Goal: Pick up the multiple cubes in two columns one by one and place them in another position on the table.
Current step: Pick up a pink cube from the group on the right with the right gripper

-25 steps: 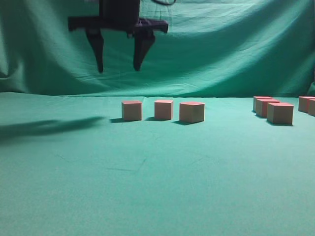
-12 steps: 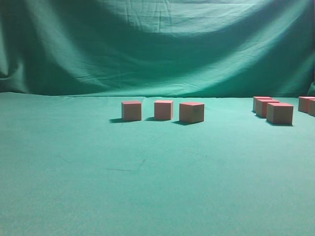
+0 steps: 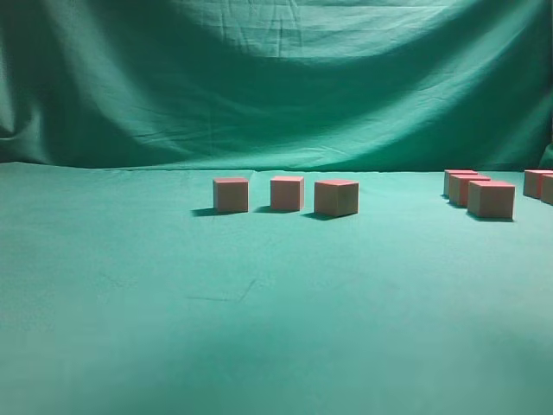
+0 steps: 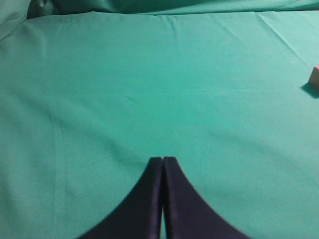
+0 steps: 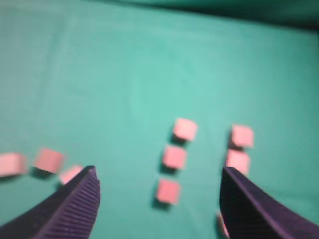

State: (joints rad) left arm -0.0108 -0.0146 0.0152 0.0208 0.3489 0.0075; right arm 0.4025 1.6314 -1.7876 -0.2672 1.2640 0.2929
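My right gripper has to grab the pink cube's opposite sides next, to move the columns elsewhere cube by cube.
Three cubes stand in a row on the green table (image 3: 259, 328) at mid-distance: one on the left (image 3: 231, 194), one in the middle (image 3: 287, 193), one on the right (image 3: 336, 197). Several more cubes sit at the far right, in one column (image 3: 492, 199) and another at the edge (image 3: 537, 182). Neither gripper shows in the exterior view. My right gripper (image 5: 158, 173) is open and empty, high above two blurred columns of cubes (image 5: 167, 191) (image 5: 238, 160). My left gripper (image 4: 162, 159) is shut and empty over bare cloth; one cube (image 4: 314, 76) shows at the right edge.
A draped, wrinkled green backdrop (image 3: 276, 78) hangs behind the table. In the right wrist view the three separate cubes (image 5: 48, 160) lie at the left, beside the left finger.
One second ago an open black gripper hung above the left cube of the row in the exterior view. It has since left that view. The cubes have not moved.
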